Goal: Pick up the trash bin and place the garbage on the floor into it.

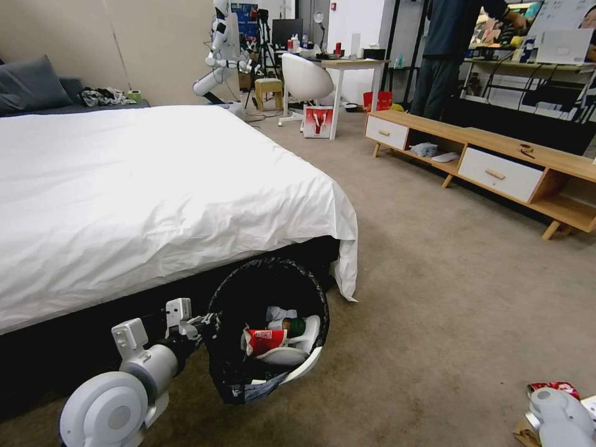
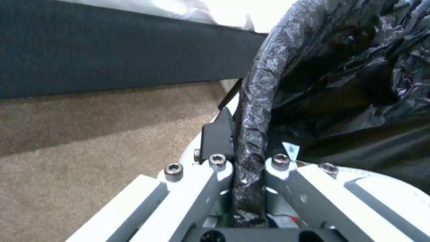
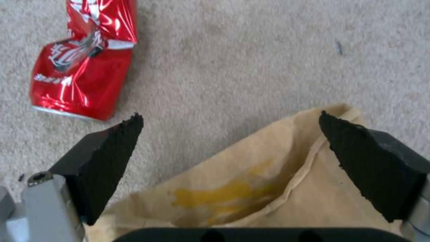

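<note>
I will next pinch the paper by its raised fold with my right gripper, because that fold stands up along the brown paper piece (image 3: 251, 188) beside a yellow stain.
The trash bin (image 1: 267, 292), white with a black bag over its rim, hangs tilted toward me beside the bed's foot. My left gripper (image 1: 208, 324) is shut on its rim, and the left wrist view shows the jaws of the left gripper (image 2: 248, 158) pinching the bagged rim of the trash bin (image 2: 336, 84). In the bin lie a red-and-white wrapper (image 1: 264, 340), a green bottle (image 1: 297, 326) and tissue (image 1: 279, 313). My right gripper (image 3: 230, 116) stands open low over the floor (image 3: 251, 50), above a stained brown paper piece (image 3: 251, 188). A crushed red can (image 3: 83, 64) lies just beyond one finger.
A bed (image 1: 155, 186) with a white sheet fills the left side, its dark base right behind the bin. A low wooden TV bench (image 1: 496, 161) runs along the right. My right arm (image 1: 559, 416) is at the lower right, next to the red can (image 1: 552, 388). Open carpet (image 1: 434, 298) lies between.
</note>
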{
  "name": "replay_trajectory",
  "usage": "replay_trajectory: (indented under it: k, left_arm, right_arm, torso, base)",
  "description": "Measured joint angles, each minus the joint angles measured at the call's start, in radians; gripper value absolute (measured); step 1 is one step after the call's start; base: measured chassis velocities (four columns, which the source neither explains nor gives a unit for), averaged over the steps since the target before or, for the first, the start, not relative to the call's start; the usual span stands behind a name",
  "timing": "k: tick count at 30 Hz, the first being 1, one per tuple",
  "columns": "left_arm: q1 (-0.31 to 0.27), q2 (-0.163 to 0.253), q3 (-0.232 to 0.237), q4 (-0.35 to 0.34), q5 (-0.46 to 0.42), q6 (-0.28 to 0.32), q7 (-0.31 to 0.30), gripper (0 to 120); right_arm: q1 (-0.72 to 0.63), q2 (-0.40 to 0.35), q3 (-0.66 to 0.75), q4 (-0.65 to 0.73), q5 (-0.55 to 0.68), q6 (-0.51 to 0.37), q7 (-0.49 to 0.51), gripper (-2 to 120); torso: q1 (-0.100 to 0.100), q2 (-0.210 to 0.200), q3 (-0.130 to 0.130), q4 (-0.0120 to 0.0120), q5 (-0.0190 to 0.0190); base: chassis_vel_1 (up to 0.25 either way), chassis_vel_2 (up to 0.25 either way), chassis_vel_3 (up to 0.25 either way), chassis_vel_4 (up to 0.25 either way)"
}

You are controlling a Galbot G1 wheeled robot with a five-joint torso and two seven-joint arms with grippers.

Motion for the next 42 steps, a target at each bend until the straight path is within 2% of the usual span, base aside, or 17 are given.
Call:
replay_trajectory:
  k: [16,23,29,32,33,34,36,40,42]
  left_arm:
    - [-0.005,-0.004,0.006,0.001,-0.001,-0.001,0.002,2]
    - [-0.003,-0.005,0.005,0.003,-0.003,-0.001,0.006,2]
    - [0.000,-0.006,0.003,0.005,-0.003,-0.003,0.009,2]
    - [0.002,-0.006,0.003,0.005,-0.003,-0.004,0.010,2]
    - [0.004,-0.006,0.001,0.004,-0.003,-0.004,0.010,2]
    - [0.004,-0.006,0.001,0.004,-0.003,-0.004,0.010,2]
    - [0.010,-0.003,-0.006,0.001,-0.003,-0.004,0.010,2]
    - [0.011,-0.003,-0.008,0.001,-0.004,-0.004,0.010,2]
    - [0.007,-0.005,-0.006,0.004,-0.004,-0.004,0.010,2]
  right_arm:
    - [-0.005,0.001,0.010,-0.001,-0.015,0.024,0.032,100]
    - [-0.008,-0.001,0.016,0.049,-0.032,0.028,0.057,100]
    - [-0.031,0.011,0.028,0.106,-0.039,0.001,0.063,100]
    - [-0.052,0.016,0.040,0.149,-0.051,-0.045,0.039,100]
    - [-0.082,0.015,0.051,0.194,-0.077,-0.096,-0.023,100]
    - [-0.082,0.015,0.051,0.194,-0.077,-0.096,-0.023,100]
    - [-0.181,-0.030,0.071,0.308,-0.176,-0.191,-0.206,100]
    - [-0.229,-0.055,0.081,0.350,-0.212,-0.225,-0.287,100]
    - [-0.272,-0.076,0.094,0.373,-0.281,-0.239,-0.376,100]
  torso:
    - [0.000,0.000,0.000,-0.0004,0.0002]
    - [0.000,0.000,0.000,-0.0002,0.0000]
    - [0.000,0.000,0.000,0.0000,0.0001]
    - [0.000,0.000,0.000,-0.0002,0.0001]
    - [0.000,0.000,0.000,-0.0001,0.0001]
    - [0.000,0.000,0.000,-0.0001,0.0001]
    - [0.000,0.000,0.000,-0.0004,-0.0002]
    - [0.000,0.000,0.000,-0.0007,-0.0001]
    - [0.000,0.000,0.000,-0.0002,0.0001]
  base:
    - [0.000,0.000,0.000,0.000]
    - [0.000,0.000,0.000,0.000]
    - [0.000,0.000,0.000,0.000]
    - [0.000,0.000,0.000,0.000]
    - [0.000,0.000,0.000,0.000]
    - [0.000,0.000,0.000,0.000]
    - [0.000,0.000,0.000,0.000]
    - [0.000,0.000,0.000,0.000]
    - [0.000,0.000,0.000,0.000]
